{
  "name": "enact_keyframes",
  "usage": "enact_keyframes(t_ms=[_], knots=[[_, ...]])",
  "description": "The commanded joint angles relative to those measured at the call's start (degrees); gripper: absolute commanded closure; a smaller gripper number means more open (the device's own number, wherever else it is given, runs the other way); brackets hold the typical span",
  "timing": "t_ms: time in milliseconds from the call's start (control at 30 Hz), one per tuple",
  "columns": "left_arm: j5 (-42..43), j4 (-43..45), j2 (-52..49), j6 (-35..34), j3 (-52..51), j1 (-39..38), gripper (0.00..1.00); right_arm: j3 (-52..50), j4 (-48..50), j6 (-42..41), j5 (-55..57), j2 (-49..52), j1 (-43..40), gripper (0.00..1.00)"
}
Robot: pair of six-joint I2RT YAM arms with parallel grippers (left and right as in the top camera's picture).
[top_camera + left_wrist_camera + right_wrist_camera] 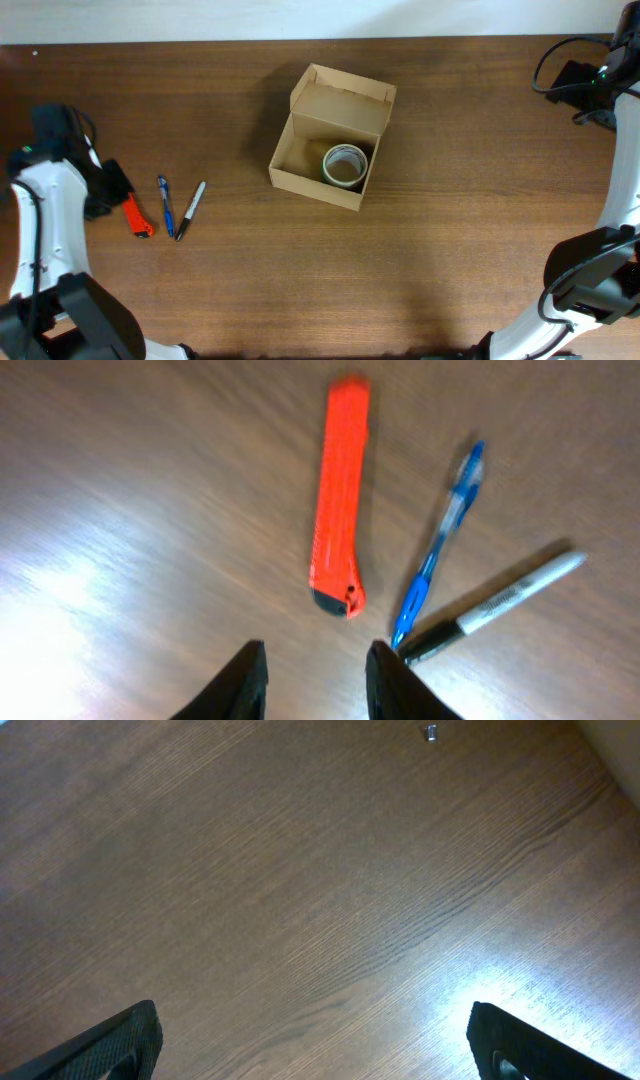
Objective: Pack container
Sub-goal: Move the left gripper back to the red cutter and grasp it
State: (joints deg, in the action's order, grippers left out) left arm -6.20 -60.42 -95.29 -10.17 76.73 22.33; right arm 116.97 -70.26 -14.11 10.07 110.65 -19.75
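Observation:
My left gripper is going to grab the orange utility knife (137, 215) (338, 500) next, across its narrow body near the black end, to pack it lengthwise into the container.
The container (283, 160), a tan cardboard box, stands open mid-table with its flap lid (342, 104) tilted back. A roll of tape (345, 165) lies inside it. On the left lie an orange utility knife (338, 500), a blue pen (440, 545) and a black marker (495, 608). My left gripper (317, 655) hovers just short of the knife's black end, jaws partly apart with only bare wood between them. In the overhead view it (112, 188) sits right beside the knife (137, 215). My right gripper (315, 1025) is open wide over bare table, far from the box.
The pen (165, 205) and marker (190, 210) lie close together just right of the knife. My right arm (590, 85) is at the far right corner, near the table's back edge. A small metal speck (430, 732) lies on the wood ahead of it.

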Motion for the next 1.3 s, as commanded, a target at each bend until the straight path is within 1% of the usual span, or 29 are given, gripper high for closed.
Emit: enact_keyframes(t_ms=[0, 133, 167, 233, 367, 433, 600, 833, 1133, 1267], knots=[[2.38, 3.19, 0.55, -2.25, -7.76, -0.04, 0.66, 1.01, -0.02, 0.17, 0.5, -0.44, -0.15, 0.01], [2.4, 10.32, -0.42, -2.25, -14.12, -0.02, 0.64, 1.01, -0.02, 0.17, 0.5, -0.44, -0.15, 0.01], [2.43, 13.33, -1.11, -2.23, -15.58, -0.02, 0.61, 1.01, -0.02, 0.17, 0.5, -0.44, -0.15, 0.01], [2.38, 14.62, -1.84, -2.16, -15.63, -0.02, 0.58, 1.01, -0.02, 0.17, 0.5, -0.44, -0.15, 0.01], [2.36, 17.25, -3.41, -1.75, -15.63, -0.02, 0.45, 1.01, -0.02, 0.17, 0.52, -0.44, -0.15, 0.01], [3.43, 17.81, -4.48, -1.77, -15.61, 0.17, 0.43, 1.01, -0.04, 0.17, 0.5, -0.44, -0.15, 0.01], [7.98, 17.57, -8.13, -1.79, -15.45, 1.79, 0.42, 1.01, -0.02, 0.17, 0.5, -0.44, -0.15, 0.01], [7.98, 19.87, -10.8, -1.4, -14.91, 3.98, 0.43, 1.01, -0.02, 0.17, 0.5, -0.44, -0.15, 0.01], [7.98, 23.89, -13.86, 2.99, -14.8, 4.0, 0.43, 1.01, -0.04, 0.17, 0.5, -0.44, -0.15, 0.01], [7.98, 25.31, -15.23, 2.97, -14.69, 4.0, 0.43, 1.01, -0.04, 0.17, 0.5, -0.44, -0.15, 0.01]])
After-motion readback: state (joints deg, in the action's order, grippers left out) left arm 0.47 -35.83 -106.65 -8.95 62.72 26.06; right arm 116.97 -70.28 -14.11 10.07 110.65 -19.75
